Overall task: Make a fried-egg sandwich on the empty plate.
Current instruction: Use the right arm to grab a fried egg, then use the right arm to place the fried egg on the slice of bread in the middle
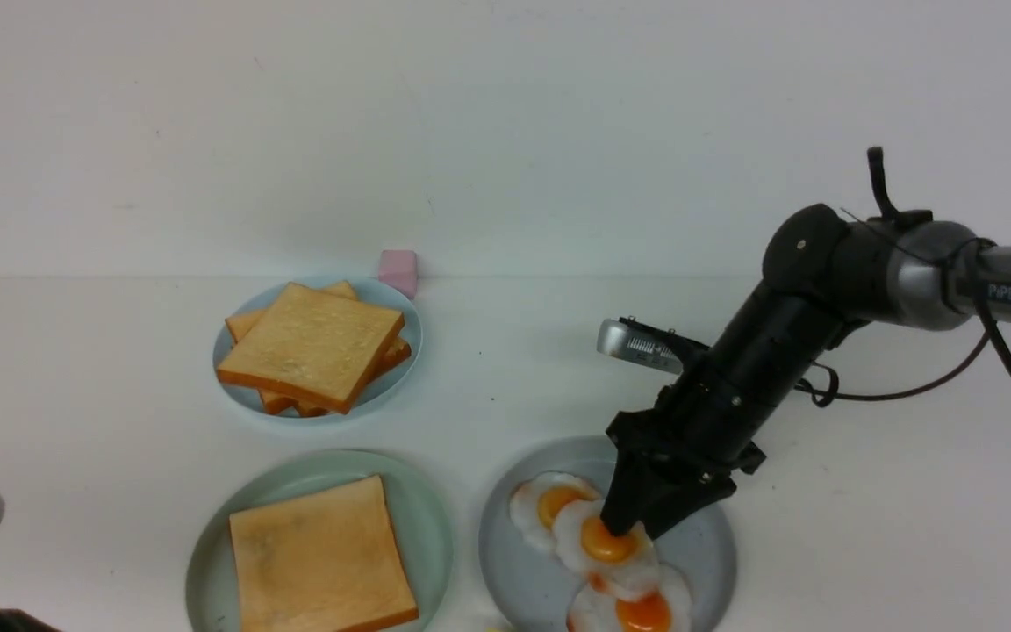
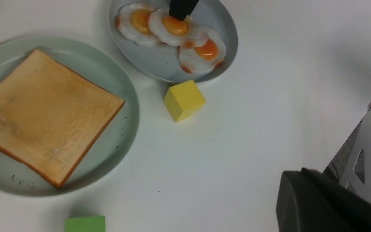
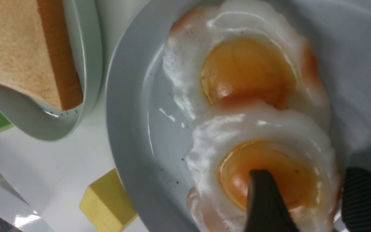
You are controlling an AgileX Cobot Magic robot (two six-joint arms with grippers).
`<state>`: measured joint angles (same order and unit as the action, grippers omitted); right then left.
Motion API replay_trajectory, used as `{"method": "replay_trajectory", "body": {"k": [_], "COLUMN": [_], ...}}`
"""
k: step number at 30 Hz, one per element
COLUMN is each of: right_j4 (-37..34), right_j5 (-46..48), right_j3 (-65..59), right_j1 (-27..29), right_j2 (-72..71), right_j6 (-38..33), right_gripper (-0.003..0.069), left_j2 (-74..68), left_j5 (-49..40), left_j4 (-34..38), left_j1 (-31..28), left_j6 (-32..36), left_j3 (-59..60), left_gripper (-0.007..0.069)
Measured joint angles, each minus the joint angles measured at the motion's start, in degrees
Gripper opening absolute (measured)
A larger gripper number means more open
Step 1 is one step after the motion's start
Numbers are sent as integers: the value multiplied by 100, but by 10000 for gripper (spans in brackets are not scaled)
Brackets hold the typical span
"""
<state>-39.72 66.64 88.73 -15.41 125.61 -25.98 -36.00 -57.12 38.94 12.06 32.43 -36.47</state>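
Note:
I need to top the toast slice with egg, so next I need to grab the middle fried egg by its white edge with my right gripper.
One toast slice lies flat on the mint-green plate at the front left. Three overlapping fried eggs sit on the grey plate to its right. My right gripper is down over the middle egg and stands open. In the right wrist view one finger rests over the yolk and the other sits past the egg's white edge. My left gripper is shut on nothing, hovering over bare table near the front.
A stack of toast fills a light-blue plate at the back, with a pink block behind it. A yellow block sits by the grey plate's near rim. A green block lies near the mint plate.

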Motion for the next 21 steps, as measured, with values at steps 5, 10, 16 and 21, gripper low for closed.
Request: {"method": "replay_trajectory", "body": {"k": [5,10,16,21], "right_j4": [0,5,5,10], "right_j5": [5,74,113,152], "right_j3": [0,0,0,81], "right_j1": [0,0,0,-31], "right_j2": [12,19,-27,-349], "right_j6": [-86,-113,-113,-79], "right_gripper": [268,84,15,15], "left_j2": [0,0,0,0], "left_j5": [6,6,17,17], "left_j4": [-2,-2,-7,-32], "left_j1": [0,0,0,0], "left_j6": [-12,-17,-23,-92], "left_j3": [0,0,0,0], "left_gripper": [3,8,13,18]}}
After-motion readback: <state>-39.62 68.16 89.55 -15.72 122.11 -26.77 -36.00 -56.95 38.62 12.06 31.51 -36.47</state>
